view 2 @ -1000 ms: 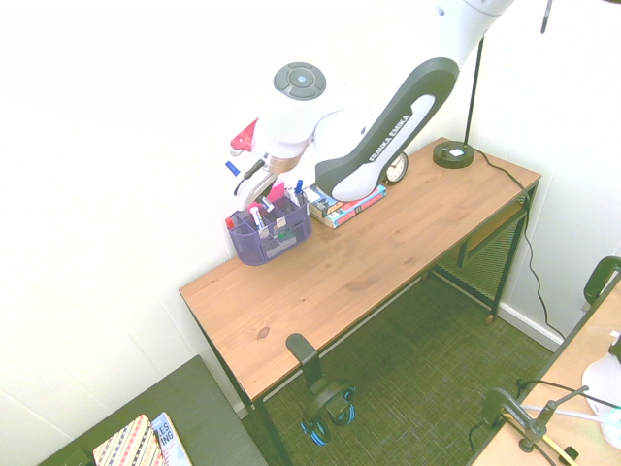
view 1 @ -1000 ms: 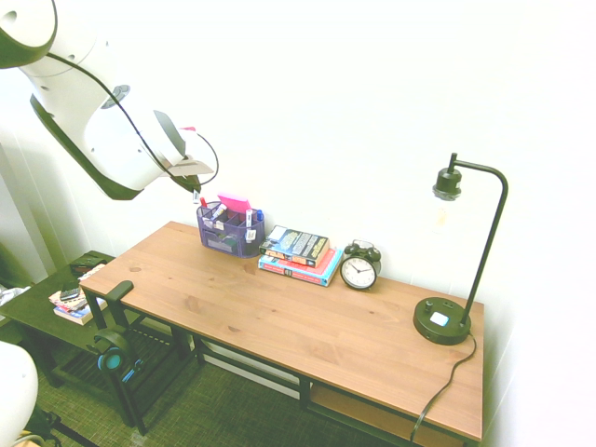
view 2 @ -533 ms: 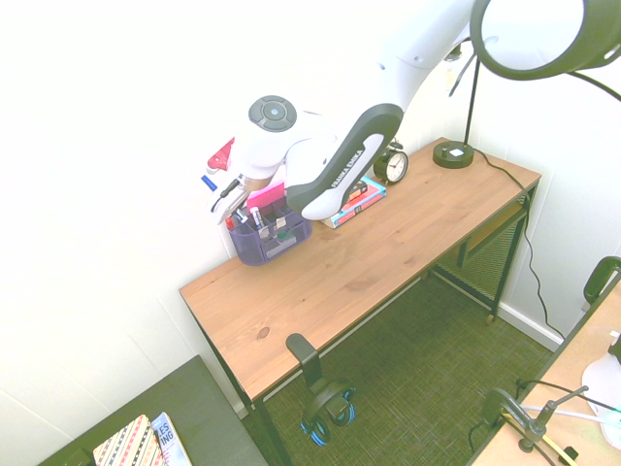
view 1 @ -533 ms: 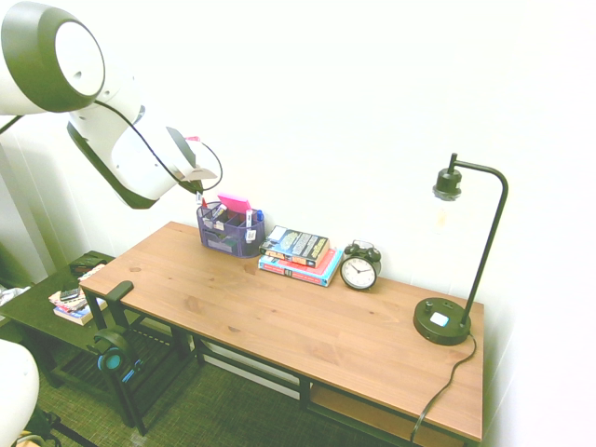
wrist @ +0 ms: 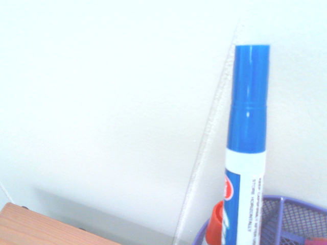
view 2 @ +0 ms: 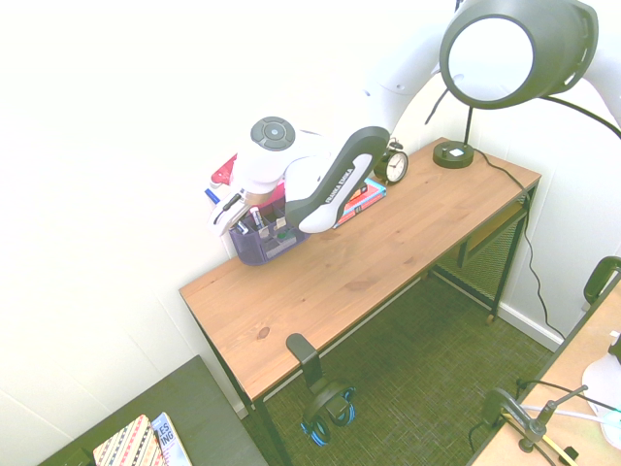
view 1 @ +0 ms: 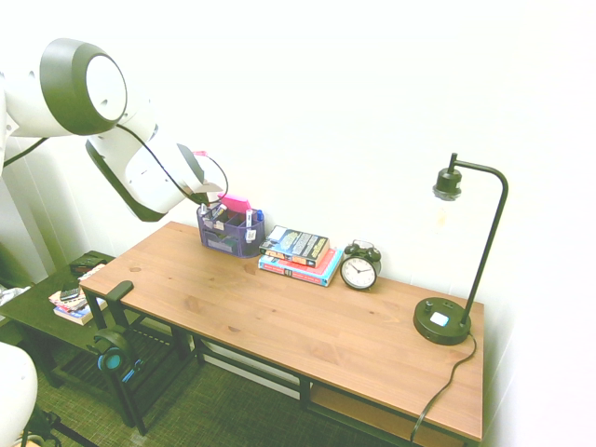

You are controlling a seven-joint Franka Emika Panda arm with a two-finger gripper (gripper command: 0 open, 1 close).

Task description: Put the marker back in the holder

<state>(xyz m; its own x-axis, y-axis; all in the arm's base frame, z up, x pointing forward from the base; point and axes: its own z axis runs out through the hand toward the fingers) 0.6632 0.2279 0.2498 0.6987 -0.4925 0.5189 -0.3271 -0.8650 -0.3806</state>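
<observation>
The blue marker's lower body stands inside the purple mesh holder's rim and the marker would stay in the holder, so it is time for my gripper to open now.
The marker has a white barrel and a blue cap and shows large in the wrist view, standing beside the rim of the purple mesh holder. In the second exterior view my gripper is shut on the marker. The marker is tilted, with its blue cap towards the wall, at the wall-side edge of the holder. Its lower end is hidden. From the other side, the gripper hangs just over the holder at the desk's back left.
A red-topped pen and a pink item stick up from the holder. A stack of books, an alarm clock and a black lamp line the back of the wooden desk. Headphones hang at its left end.
The arm has come down and swung towards the wall, bringing the held marker from above the holder down to its rim. The gripper has stayed shut.
</observation>
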